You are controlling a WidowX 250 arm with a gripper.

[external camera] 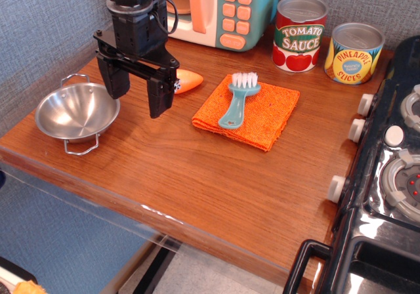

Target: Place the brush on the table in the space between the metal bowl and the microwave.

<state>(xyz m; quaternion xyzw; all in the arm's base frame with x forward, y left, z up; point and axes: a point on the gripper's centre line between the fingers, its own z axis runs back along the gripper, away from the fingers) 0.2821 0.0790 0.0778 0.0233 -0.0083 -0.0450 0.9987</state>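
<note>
My gripper takes hold of the teal brush by its handle [235, 109] next, to set it between the metal bowl [77, 112] and the microwave.
The teal brush [237, 100] with white bristles lies on an orange cloth [247, 110] in the middle of the brown wood-grain table [197, 176]. The metal bowl [77, 112] sits at the left edge, empty. The microwave [220, 8] stands at the back. My gripper [136, 94] hangs open and empty above the table, between the bowl and the brush, just right of the bowl. Its black fingers [157, 97] point down.
An orange toy carrot [187, 81] lies behind the gripper, partly hidden by it. A tomato sauce can [299, 33] and a pineapple slices can [354, 52] stand at the back right. A black stove [387, 176] borders the table's right side.
</note>
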